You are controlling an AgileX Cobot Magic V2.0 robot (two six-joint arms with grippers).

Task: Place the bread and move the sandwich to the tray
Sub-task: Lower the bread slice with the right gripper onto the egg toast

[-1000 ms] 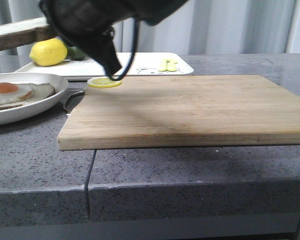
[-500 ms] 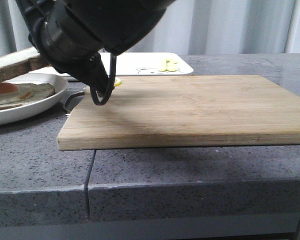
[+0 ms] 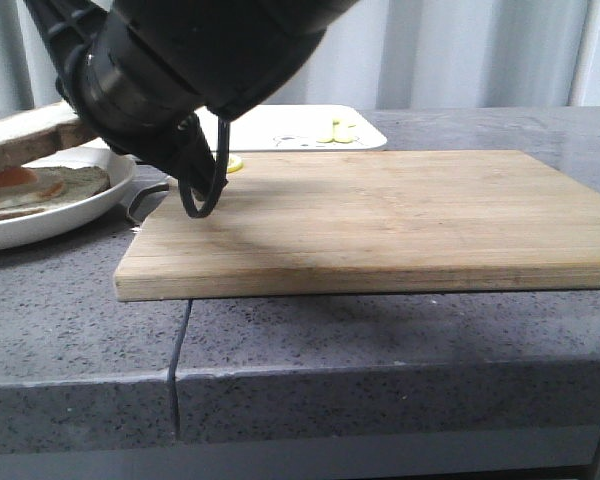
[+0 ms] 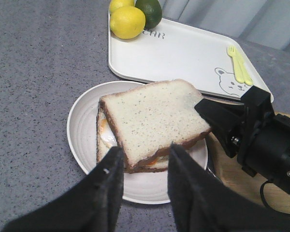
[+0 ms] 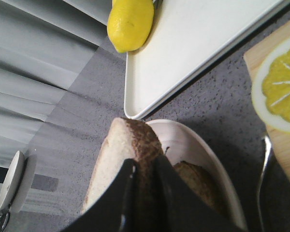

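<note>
The bread's lower edge (image 3: pixel 10 160) rests over the fried egg (image 3: pixel 5 178) on the plate, so my right gripper should open now and release the bread.
My right gripper (image 5: pixel 144 166) is shut on the crust edge of the bread (image 4: pixel 152 116), a thick pale slice with a brown crust. The bread hangs tilted just above the sandwich (image 3: pixel 40 185), which is a lower slice with a fried egg on the round white plate (image 4: pixel 82 130). From the left wrist view the slice covers most of the egg. My left gripper (image 4: pixel 144 154) is open above the plate's near rim, with nothing between its fingers. The white tray (image 4: pixel 179 53) with the bear print lies just beyond the plate.
A lemon (image 4: pixel 128 21) and an avocado (image 4: pixel 149 12) sit on one corner of the tray, a yellow fork and spoon (image 4: pixel 238 63) near another. The bamboo cutting board (image 3: pixel 380 210) lies to the right of the plate, with a lemon slice (image 5: pixel 280 92) on its corner. A metal handle (image 5: pixel 263 174) lies between plate and board.
My right arm has come down and to the left with the bread, from well above the plate to just over the egg. The plate and tray stayed put.
</note>
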